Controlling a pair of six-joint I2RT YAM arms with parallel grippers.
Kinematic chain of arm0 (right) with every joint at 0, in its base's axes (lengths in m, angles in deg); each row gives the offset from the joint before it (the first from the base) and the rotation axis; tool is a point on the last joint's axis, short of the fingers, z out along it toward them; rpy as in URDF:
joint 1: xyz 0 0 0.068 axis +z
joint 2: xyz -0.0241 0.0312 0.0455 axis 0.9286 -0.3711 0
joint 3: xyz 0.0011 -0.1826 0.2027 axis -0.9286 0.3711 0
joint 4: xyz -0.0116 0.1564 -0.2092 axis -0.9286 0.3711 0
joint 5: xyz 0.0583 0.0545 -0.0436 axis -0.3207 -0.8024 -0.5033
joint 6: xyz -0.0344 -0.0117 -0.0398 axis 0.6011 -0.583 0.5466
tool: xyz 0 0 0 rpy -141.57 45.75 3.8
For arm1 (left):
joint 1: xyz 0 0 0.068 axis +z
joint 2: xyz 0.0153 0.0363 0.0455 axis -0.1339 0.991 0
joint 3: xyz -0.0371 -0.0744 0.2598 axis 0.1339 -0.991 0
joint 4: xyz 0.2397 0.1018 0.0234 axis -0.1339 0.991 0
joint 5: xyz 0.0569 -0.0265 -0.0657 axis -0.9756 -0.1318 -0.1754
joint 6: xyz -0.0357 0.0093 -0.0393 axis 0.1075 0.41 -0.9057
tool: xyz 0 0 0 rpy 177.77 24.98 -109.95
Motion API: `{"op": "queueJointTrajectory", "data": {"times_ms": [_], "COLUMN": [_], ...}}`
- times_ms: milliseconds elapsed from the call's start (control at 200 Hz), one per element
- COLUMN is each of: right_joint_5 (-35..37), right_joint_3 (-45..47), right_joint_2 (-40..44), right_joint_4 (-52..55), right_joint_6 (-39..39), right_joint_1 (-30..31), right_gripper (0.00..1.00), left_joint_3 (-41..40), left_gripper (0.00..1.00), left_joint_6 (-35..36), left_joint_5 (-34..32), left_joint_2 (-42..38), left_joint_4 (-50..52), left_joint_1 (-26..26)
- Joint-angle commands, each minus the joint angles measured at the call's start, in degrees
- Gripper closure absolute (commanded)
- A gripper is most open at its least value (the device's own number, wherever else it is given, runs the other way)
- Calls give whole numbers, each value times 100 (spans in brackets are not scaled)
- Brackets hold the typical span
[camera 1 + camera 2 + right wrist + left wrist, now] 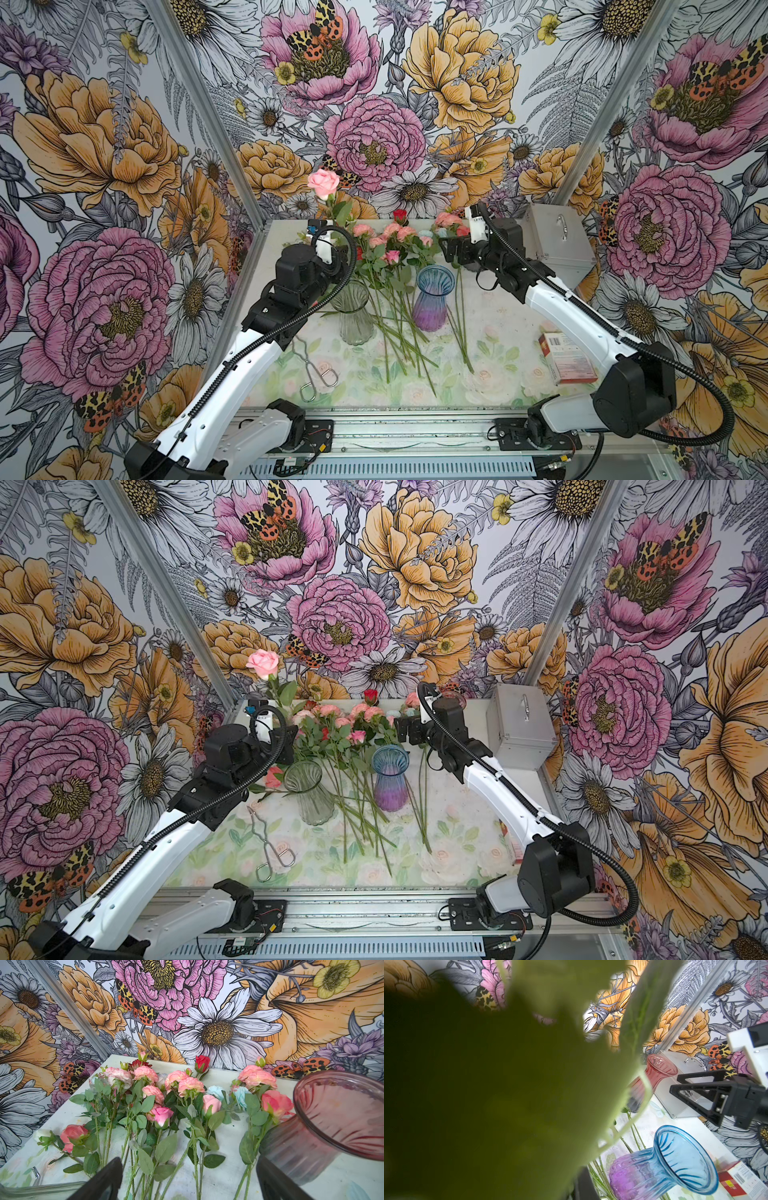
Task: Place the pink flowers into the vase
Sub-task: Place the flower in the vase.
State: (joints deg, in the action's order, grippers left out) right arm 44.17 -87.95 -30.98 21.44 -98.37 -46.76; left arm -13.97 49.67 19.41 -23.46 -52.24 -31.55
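The rose stays in my left gripper for now: it is still too high and could drop outside the clear vase [353, 312] if released. I should lower my left gripper about 6 cm first, then let go of the rose.
My left gripper [335, 240] is shut on the stem of a pink rose [323, 183] that stands upright above the table's far left, behind a clear glass vase [353, 312]. In the left wrist view its blurred green leaf [500, 1093] fills most of the picture. More pink flowers [390, 244] lie in a pile with red and pale blue blooms between the clear vase and a blue-and-purple vase [432, 300]. My right gripper [190, 1185] hangs open over the stems, nothing between its fingers. A pink glass vase [336, 1118] stands just beside it.
A metal case [557, 243] sits at the back right. A red and white box [566, 359] lies at the right edge. Metal tongs [316, 374] lie front left. One more pink rose [273, 777] lies left of the clear vase.
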Motion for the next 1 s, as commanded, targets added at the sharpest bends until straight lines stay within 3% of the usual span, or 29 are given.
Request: {"op": "queueJointTrajectory", "data": {"times_ms": [0,690,905,996], "right_joint_5": [-117,-299,-293,-311], "right_joint_3": [34,68,113,111], "right_joint_2": [114,292,358,362], "right_joint_4": [-19,-10,12,22], "right_joint_6": [0,40,69,75], "right_joint_1": [43,48,43,44], "right_gripper": [1,1,1,1], "left_joint_3": [-315,-855,-858,-863], "left_gripper": [100,96,86,76], "left_joint_6": [-558,-804,-791,-787], "left_joint_5": [-453,-795,-1016,-1071], "left_joint_2": [-152,212,232,150], "left_joint_4": [-301,-507,-503,-468], "left_joint_1": [-23,-257,-437,-503]}}
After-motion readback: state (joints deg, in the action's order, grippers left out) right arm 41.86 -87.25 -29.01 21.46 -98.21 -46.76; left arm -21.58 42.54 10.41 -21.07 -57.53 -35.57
